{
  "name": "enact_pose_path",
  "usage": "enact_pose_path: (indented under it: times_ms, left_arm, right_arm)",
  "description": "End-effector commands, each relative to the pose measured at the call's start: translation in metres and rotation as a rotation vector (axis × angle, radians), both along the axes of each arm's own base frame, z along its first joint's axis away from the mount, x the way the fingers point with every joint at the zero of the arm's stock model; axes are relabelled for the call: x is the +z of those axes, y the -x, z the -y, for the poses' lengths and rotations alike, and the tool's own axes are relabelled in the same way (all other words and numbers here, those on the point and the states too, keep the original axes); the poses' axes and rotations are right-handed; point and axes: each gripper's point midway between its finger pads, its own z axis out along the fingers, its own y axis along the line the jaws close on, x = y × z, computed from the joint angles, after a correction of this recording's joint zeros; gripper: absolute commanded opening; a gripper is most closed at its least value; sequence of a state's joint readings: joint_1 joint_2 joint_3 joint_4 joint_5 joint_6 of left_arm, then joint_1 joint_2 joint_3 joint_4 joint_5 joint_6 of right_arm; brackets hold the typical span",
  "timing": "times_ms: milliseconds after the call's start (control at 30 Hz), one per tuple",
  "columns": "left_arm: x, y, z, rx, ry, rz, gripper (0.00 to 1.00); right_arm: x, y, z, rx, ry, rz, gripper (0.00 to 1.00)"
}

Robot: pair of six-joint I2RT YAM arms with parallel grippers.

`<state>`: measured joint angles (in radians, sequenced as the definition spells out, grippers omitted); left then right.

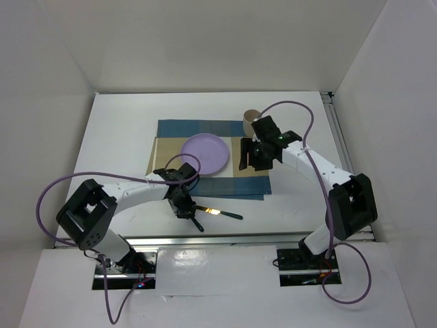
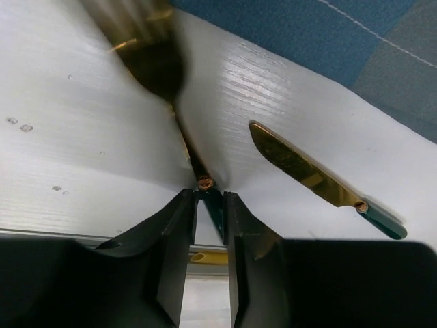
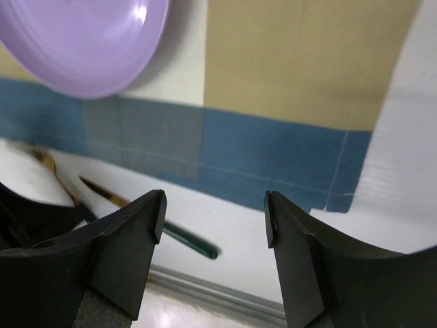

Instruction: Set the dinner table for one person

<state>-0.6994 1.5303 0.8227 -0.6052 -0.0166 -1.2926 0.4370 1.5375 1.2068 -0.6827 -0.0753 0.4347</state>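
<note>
My right gripper is open above the placemat, and the knife (image 2: 300, 171) is outside its fingers. The knife would stay on the tabletop if I lifted my right gripper now.
A blue-and-tan checked placemat (image 1: 171, 130) lies on the white dinner table (image 1: 116, 137), and a purple plate (image 1: 205, 154) rests on it. Just in front of the mat lie a gold fork (image 2: 153, 61) and a gold knife (image 2: 300, 171), both with dark green handles. My left gripper (image 2: 208, 195) is low over the table and straddles the fork's handle. Its jaws are narrowed; the handle leans on the right finger and a slit shows on the other side. My right gripper (image 1: 259, 156) hovers open and empty over the mat's right part, near the plate (image 3: 82, 41).
A tan cup (image 1: 251, 119) stands at the mat's back right corner, just behind the right gripper. The table's silver front rail (image 1: 218, 238) runs close in front of the cutlery. White walls enclose the table on three sides.
</note>
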Motion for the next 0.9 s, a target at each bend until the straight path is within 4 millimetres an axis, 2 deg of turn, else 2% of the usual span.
enact_pose_path:
  times_ms: [0,100,233,267,300,333,367,400,433,467,500,533,567,633,700,767,800,833,867]
  left_arm:
    - [0.003,0.008,-0.014,0.004,-0.067,-0.014,0.27]
    - [0.011,0.01,-0.024,0.009,-0.103,-0.005,0.17]
    - [0.04,0.011,-0.039,-0.004,-0.122,0.068,0.0]
    - [0.057,0.003,-0.039,-0.016,-0.112,0.13,0.0]
    - [0.064,0.002,-0.042,-0.026,-0.122,0.149,0.0]
    - [0.07,0.0,-0.046,-0.094,-0.135,0.177,0.0]
    - [0.077,-0.003,-0.047,-0.129,-0.144,0.201,0.0]
    - [0.092,-0.016,-0.048,-0.141,-0.157,0.253,0.0]
    - [0.098,-0.024,-0.049,-0.223,-0.188,0.283,0.0]
    - [0.105,-0.033,-0.06,-0.206,-0.226,0.284,0.0]
    - [0.11,-0.037,-0.067,-0.23,-0.268,0.279,0.0]
    - [0.123,-0.054,-0.07,-0.224,-0.321,0.31,0.0]
    - [0.128,-0.061,-0.073,-0.242,-0.343,0.316,0.0]
    - [0.138,-0.071,-0.062,-0.269,-0.317,0.333,0.0]
    - [0.134,-0.067,-0.055,-0.285,-0.28,0.303,0.0]
    - [0.119,-0.056,-0.048,-0.283,-0.226,0.252,0.0]
    - [0.117,-0.051,-0.047,-0.273,-0.207,0.25,0.0]
    - [0.106,-0.04,-0.051,-0.268,-0.202,0.217,0.0]
    - [0.103,-0.035,-0.046,-0.256,-0.161,0.208,0.0]
  right_arm:
    - [-0.009,0.034,-0.021,0.17,0.022,-0.038,0.71]
    - [-0.03,0.054,-0.033,0.245,0.066,-0.107,0.71]
    - [-0.06,0.089,-0.053,0.383,0.189,-0.148,0.71]
    - [-0.063,0.095,-0.055,0.403,0.203,-0.15,0.71]
    - [-0.067,0.098,-0.059,0.432,0.226,-0.137,0.71]
    - [-0.071,0.111,-0.064,0.474,0.249,-0.136,0.7]
    - [-0.074,0.115,-0.067,0.493,0.264,-0.137,0.7]
    - [-0.08,0.12,-0.068,0.508,0.279,-0.139,0.7]
    - [-0.084,0.124,-0.068,0.529,0.295,-0.131,0.7]
    - [-0.084,0.132,-0.074,0.568,0.301,-0.124,0.7]
    - [-0.094,0.136,-0.073,0.578,0.309,-0.133,0.7]
    - [-0.096,0.138,-0.074,0.597,0.311,-0.126,0.69]
    - [-0.098,0.137,-0.075,0.597,0.31,-0.125,0.66]
    - [-0.101,0.143,-0.078,0.615,0.299,-0.131,0.66]
    - [-0.107,0.148,-0.08,0.63,0.296,-0.139,0.64]
    - [-0.115,0.151,-0.076,0.631,0.307,-0.152,0.63]
    - [-0.12,0.151,-0.075,0.631,0.308,-0.155,0.59]
    - [-0.12,0.151,-0.075,0.631,0.308,-0.155,0.57]
    - [-0.123,0.154,-0.076,0.636,0.305,-0.169,0.55]
